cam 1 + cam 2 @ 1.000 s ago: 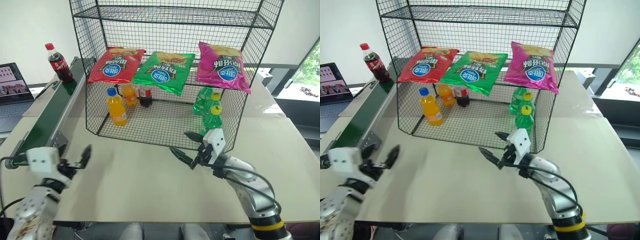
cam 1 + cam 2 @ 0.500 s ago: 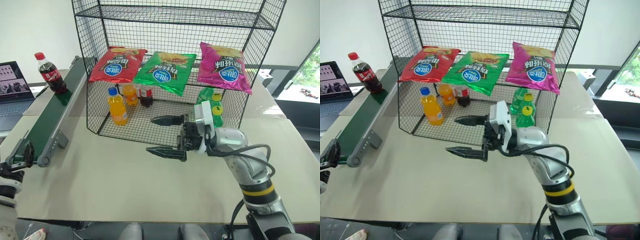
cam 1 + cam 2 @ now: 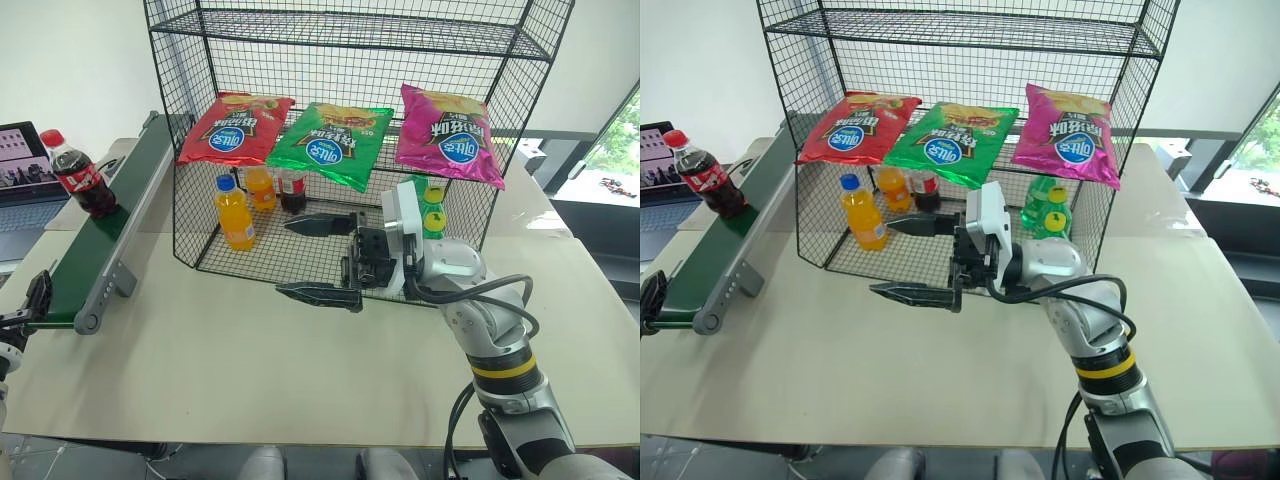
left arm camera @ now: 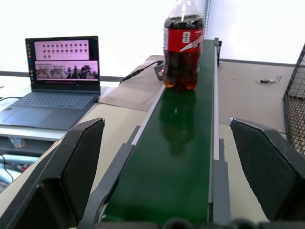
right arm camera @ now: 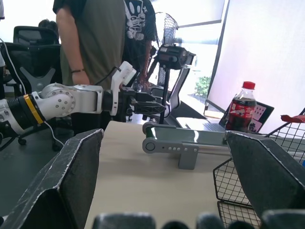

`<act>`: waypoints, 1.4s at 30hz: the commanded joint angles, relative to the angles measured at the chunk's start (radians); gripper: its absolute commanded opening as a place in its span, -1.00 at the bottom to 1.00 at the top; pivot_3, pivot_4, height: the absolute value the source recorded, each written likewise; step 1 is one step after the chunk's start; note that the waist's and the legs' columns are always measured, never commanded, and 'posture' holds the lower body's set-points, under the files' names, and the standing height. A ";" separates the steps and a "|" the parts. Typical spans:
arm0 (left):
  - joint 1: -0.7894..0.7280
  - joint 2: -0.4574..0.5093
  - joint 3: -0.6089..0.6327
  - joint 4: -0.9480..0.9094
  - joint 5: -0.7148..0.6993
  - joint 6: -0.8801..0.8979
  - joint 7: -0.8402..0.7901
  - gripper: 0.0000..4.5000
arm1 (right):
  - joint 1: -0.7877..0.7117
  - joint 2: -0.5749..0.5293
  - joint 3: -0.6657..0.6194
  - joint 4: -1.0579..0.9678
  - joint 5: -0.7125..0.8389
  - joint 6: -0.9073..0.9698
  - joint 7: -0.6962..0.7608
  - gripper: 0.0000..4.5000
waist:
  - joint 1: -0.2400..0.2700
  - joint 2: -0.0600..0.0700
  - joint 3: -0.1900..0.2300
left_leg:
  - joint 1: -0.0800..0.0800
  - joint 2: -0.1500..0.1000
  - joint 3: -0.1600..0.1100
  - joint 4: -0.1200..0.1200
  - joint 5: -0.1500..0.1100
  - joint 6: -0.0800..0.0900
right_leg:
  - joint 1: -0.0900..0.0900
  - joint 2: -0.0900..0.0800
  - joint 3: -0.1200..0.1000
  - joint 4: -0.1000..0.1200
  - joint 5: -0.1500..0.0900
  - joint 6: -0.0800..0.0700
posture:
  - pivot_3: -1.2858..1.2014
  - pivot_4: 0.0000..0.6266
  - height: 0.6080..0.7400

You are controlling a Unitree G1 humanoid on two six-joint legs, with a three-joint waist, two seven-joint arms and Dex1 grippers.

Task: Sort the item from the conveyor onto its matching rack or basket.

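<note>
My fingers don't reach the cola bottle [image 3: 82, 180] yet, so they would miss the bottle if I closed now. The conveyor needs to bring the bottle between the fingers of my left gripper first, and then I should close on it.
The item, a cola bottle [image 3: 78, 178] with a red cap and label, stands upright on the conveyor [image 3: 112, 222], a dark-green belt along the table's left side. My left gripper [image 4: 166, 125] is open at the belt's near end and looks up the belt at the bottle [image 4: 183, 45], which is well beyond its fingers. My right gripper [image 3: 302, 258] hangs open in front of the rack's floor tier, pointing left with nothing between its fingers. The black wire rack [image 3: 350, 25] stands at the back centre.
Red [image 3: 235, 130], green [image 3: 330, 140] and pink [image 3: 445, 125] chip bags lie on the rack's middle tier. Orange bottles [image 3: 232, 215], a cola bottle [image 3: 291, 190] and green bottles [image 3: 432, 205] stand on its floor tier. A laptop [image 3: 20, 160] sits left of the conveyor. A person [image 5: 100, 43] stands beyond the table.
The cola bottle has ridden down the belt toward the near end. My right gripper rose and swung to point left. My left gripper moved out to the left, past the belt's end.
</note>
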 commanded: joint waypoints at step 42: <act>-0.137 0.110 -0.008 0.196 0.053 -0.018 -0.075 0.31 | -0.014 -0.018 -0.028 -0.100 0.030 0.047 -0.096 1.00 | 0.000 0.003 0.001 | 0.001 0.000 0.000 -0.002 0.000 0.000 | -0.001 0.000 0.000 0.001 0.000 0.000 | 0.03 -0.52 0.97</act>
